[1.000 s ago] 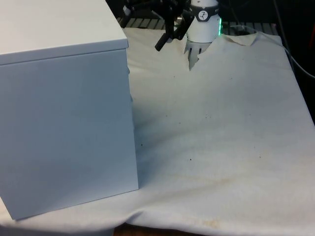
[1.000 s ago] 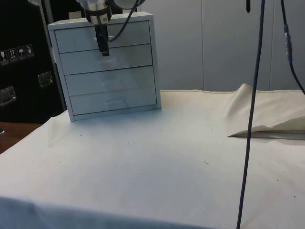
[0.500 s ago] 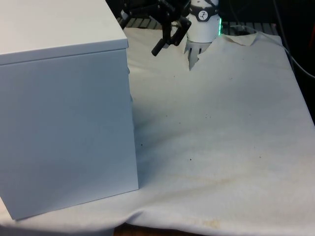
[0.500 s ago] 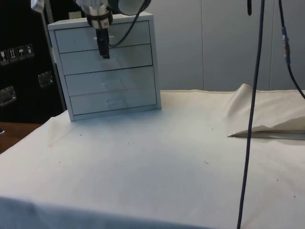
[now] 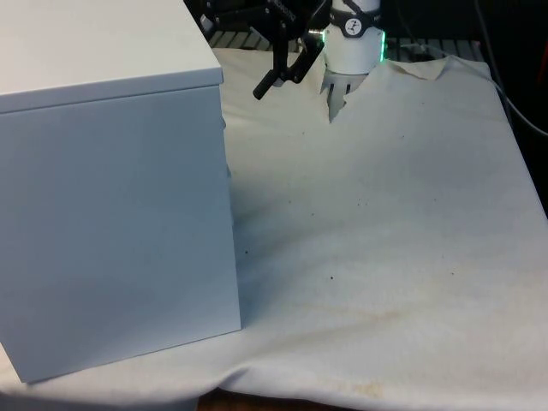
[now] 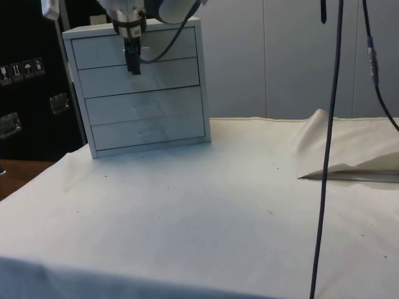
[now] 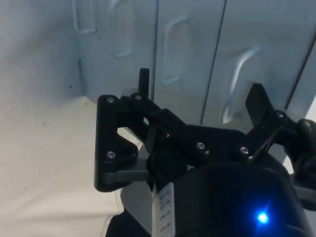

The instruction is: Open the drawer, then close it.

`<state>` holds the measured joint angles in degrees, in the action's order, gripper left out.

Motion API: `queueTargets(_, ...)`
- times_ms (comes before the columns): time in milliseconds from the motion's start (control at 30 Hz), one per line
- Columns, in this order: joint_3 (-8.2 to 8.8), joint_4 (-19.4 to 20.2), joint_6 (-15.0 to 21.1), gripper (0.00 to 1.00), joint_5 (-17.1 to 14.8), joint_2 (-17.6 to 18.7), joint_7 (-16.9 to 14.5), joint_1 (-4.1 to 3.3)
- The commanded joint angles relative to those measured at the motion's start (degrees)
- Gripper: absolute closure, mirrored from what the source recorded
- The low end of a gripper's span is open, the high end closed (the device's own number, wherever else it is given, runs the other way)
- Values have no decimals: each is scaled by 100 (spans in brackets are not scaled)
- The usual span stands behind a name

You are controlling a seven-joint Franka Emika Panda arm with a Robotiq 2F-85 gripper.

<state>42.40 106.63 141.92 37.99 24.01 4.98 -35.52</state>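
I need to pull the top drawer [image 7: 277, 47] open and then close it. My gripper should grab it by its thin white handle [image 7: 236, 82] next.
A white chest of drawers [image 5: 111, 197] stands at the front view's left, its plain side and top turned to that camera. In the side view the chest [image 6: 162, 93] shows four stacked drawers, all shut. My black gripper [image 6: 132, 62] hangs just in front of the top drawer [image 6: 174, 43], tips level with that drawer's lower edge. In the front view the gripper [image 5: 278, 75] is beside the chest's far upper corner, a short gap away. In the wrist view the gripper [image 7: 200, 91] is open, its fingers [image 7: 143, 81] spread before the pale bar handles [image 7: 173, 49], touching nothing.
A raised fold of the white cloth [image 6: 340, 156] lies at the side view's right. Dark cables [image 6: 330, 124] hang down in front of that camera. The cloth [image 5: 385, 214] beside the chest is bare and a little speckled.
The gripper has swung towards the chest's drawer side, to the front view's left, and turned slightly. The drawers have not moved.
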Motion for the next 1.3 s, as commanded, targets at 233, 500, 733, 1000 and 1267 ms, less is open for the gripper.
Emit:
queueTargets(233,23,-160,74,23,74,172,166,0)
queueTargets(500,34,-195,74,70,149,201,246,-6)
queueTargets(733,23,-195,46,100,258,178,298,11)
queueTargets(1000,29,-218,11,100,275,172,275,17)
queueTargets(1267,34,-229,0,100,275,172,264,17)
